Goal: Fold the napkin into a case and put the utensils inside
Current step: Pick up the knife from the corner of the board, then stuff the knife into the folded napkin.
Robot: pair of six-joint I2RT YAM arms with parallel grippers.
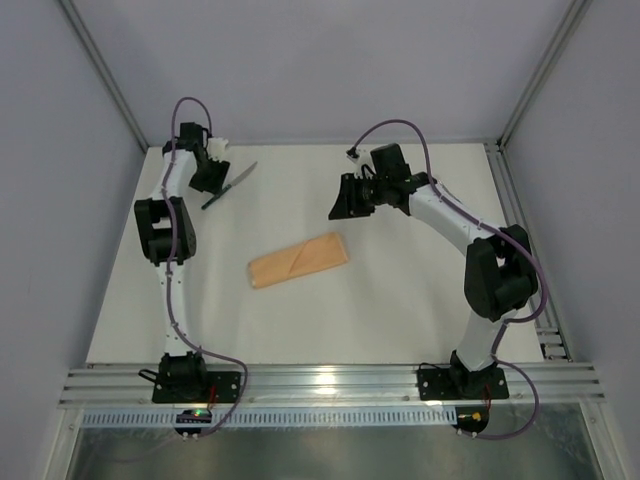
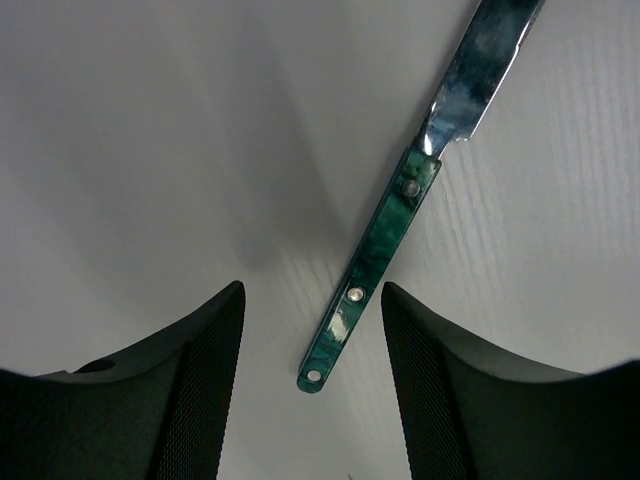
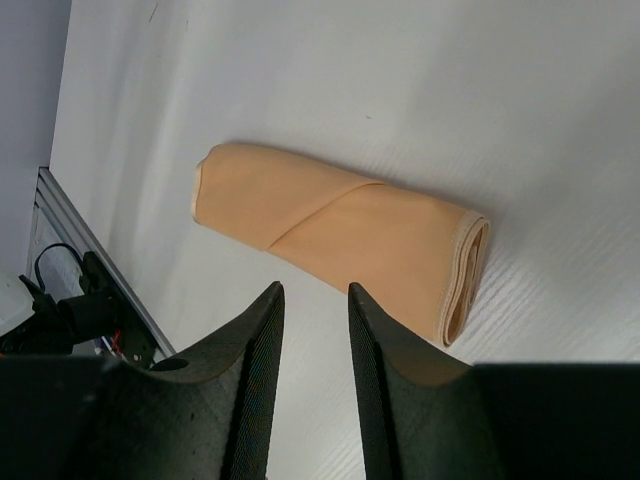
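Note:
I should grab the knife next with my left gripper, across its green handle near the handle's end (image 1: 210,202). The blade stays free that way, and the handle's end should then go into the case (image 1: 298,261) first.
The napkin lies folded into a narrow peach-orange case (image 1: 298,261) in the middle of the table, with a diagonal fold across its top and layered edges showing at one end (image 3: 340,225). A knife (image 1: 230,185) with a dark green handle and silver blade lies at the far left. My left gripper (image 1: 208,178) is open right over it. The handle's end (image 2: 385,225) lies between the jaws of the left gripper (image 2: 312,290), nearer the right finger and touching neither. My right gripper (image 1: 345,200) hovers open beyond the case's far right end, and nothing lies between its fingers (image 3: 315,288).
The white table (image 1: 400,300) is closed in by grey walls on the left, right and back. An aluminium rail (image 1: 330,385) with both arm bases runs along the near edge. A slotted rail (image 1: 545,335) borders the right side.

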